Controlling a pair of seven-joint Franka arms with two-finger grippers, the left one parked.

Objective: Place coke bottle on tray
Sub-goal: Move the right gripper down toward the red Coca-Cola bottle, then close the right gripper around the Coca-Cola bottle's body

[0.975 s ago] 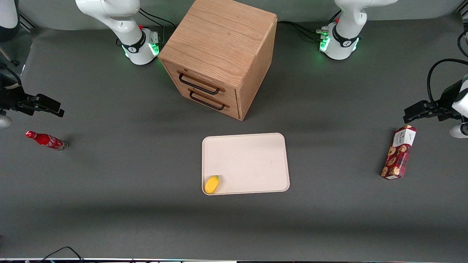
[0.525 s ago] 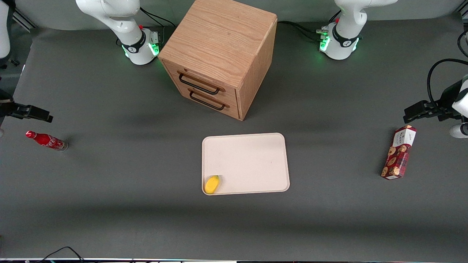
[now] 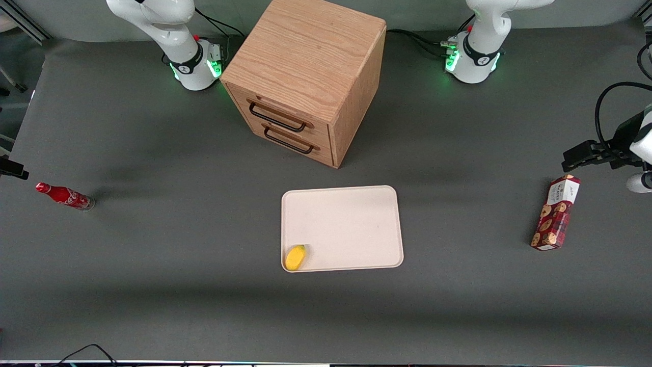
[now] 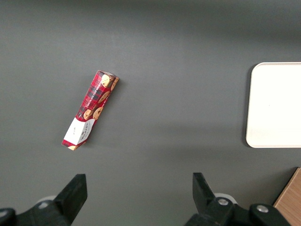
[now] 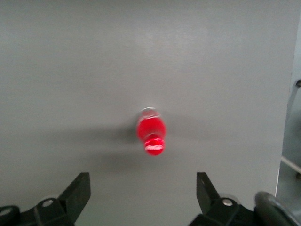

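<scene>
My right gripper will next take the bottle by its end with the cap (image 3: 43, 187), so that it can place the coke bottle on the tray (image 3: 351, 219).
The coke bottle (image 3: 64, 196) is small and red with a red cap. It stands on the grey table toward the working arm's end, far from the tray (image 3: 351, 219). The tray is flat and cream-beige and lies in front of the cabinet; its edge also shows in the left wrist view (image 4: 277, 106). My right gripper (image 5: 142, 190) is open and empty, high above the table, with the bottle (image 5: 151, 131) seen from above a little ahead of its fingers. In the front view only a dark end of the gripper (image 3: 13, 168) shows at the picture's edge, a little farther from the camera than the bottle.
A wooden drawer cabinet (image 3: 305, 76) with two black handles stands farther from the camera than the tray. A small yellow fruit (image 3: 295, 257) lies in the tray's near corner. A red cookie box (image 3: 555, 213) lies toward the parked arm's end and shows in the left wrist view (image 4: 90, 109).
My right gripper has moved sideways toward the working arm's end, almost out of the front view. The bottle, tray and box have not moved.
</scene>
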